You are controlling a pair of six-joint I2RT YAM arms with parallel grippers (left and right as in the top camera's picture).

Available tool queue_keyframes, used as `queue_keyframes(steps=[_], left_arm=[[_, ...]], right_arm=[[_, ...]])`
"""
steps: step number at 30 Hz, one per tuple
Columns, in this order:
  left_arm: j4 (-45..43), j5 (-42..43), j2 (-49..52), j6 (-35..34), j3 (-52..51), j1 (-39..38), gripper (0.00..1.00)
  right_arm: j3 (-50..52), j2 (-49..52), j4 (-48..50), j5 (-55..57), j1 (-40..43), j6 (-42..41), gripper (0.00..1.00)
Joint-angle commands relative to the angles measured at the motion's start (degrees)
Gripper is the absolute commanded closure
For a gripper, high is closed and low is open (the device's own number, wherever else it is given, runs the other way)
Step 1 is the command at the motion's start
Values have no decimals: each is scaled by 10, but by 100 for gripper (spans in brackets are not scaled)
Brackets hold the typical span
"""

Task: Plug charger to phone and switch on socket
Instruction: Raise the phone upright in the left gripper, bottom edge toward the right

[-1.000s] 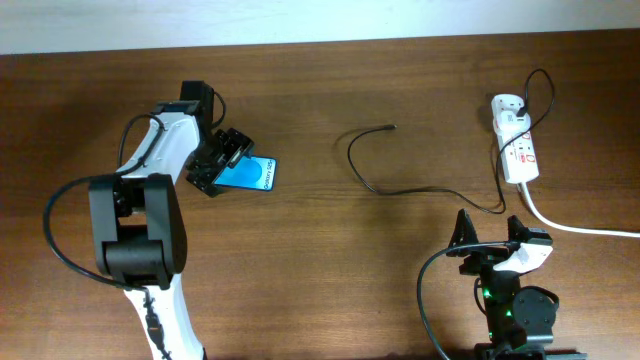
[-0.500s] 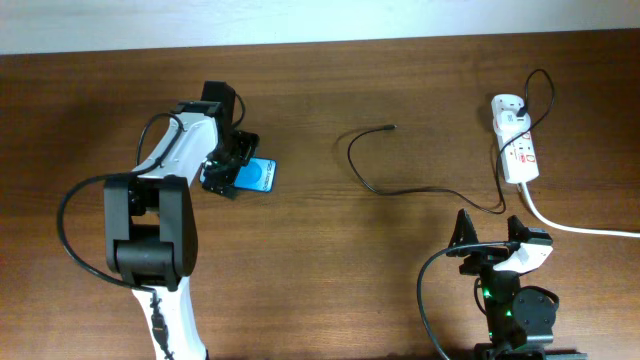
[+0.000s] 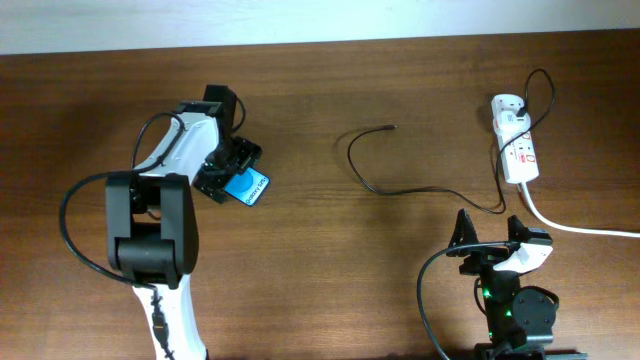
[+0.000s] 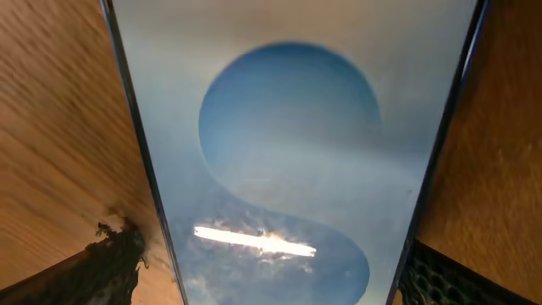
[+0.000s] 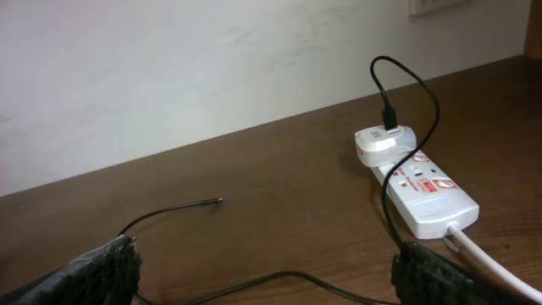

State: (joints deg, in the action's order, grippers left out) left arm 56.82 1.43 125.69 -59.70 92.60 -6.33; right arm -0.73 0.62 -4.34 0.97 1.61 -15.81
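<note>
The phone should be handed over by its lettered end, so that end should stay free. My left gripper should grab the phone by both long edges near its middle [image 3: 236,181] [image 4: 284,268].
The phone [image 3: 248,187], blue screen up, lies slanted on the brown table at the left; it fills the left wrist view [image 4: 288,152]. My left gripper [image 3: 231,171] straddles the phone's near end, one finger at each long edge [image 4: 275,284]. The charger's thin black cable [image 3: 365,180] loops across the middle, and its plug tip [image 3: 391,127] lies free on the table. The cable runs to a white adapter [image 3: 507,105] in the socket strip [image 3: 519,155]. The right wrist view shows the strip [image 5: 428,191] and the tip [image 5: 218,201]. My right gripper [image 3: 490,235] is open and empty near the front edge.
The thick white cord [image 3: 575,228] runs from the strip off the right edge. A white wall stands behind the table's far edge [image 5: 212,68].
My left gripper has turned with the phone between its fingers; the phone has swung from lying sideways to slanting and shifted slightly toward the front. The right arm and cable have not moved.
</note>
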Motion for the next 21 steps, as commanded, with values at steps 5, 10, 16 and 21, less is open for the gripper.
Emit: queue_keyframes(steps=[5, 10, 16, 21], left_arm=[[-27, -36, 56, 7, -7, 36, 1], [-28, -1, 56, -3, -7, 33, 7], [-19, 32, 56, -12, -7, 33, 3], [-14, 38, 56, -32, -8, 15, 1]], right_arm=[[4, -4, -2, -3, -5, 6, 1], [4, -4, -2, -3, -5, 6, 1], [4, -4, -2, -3, -5, 6, 1], [4, -4, -2, -3, -5, 6, 1]])
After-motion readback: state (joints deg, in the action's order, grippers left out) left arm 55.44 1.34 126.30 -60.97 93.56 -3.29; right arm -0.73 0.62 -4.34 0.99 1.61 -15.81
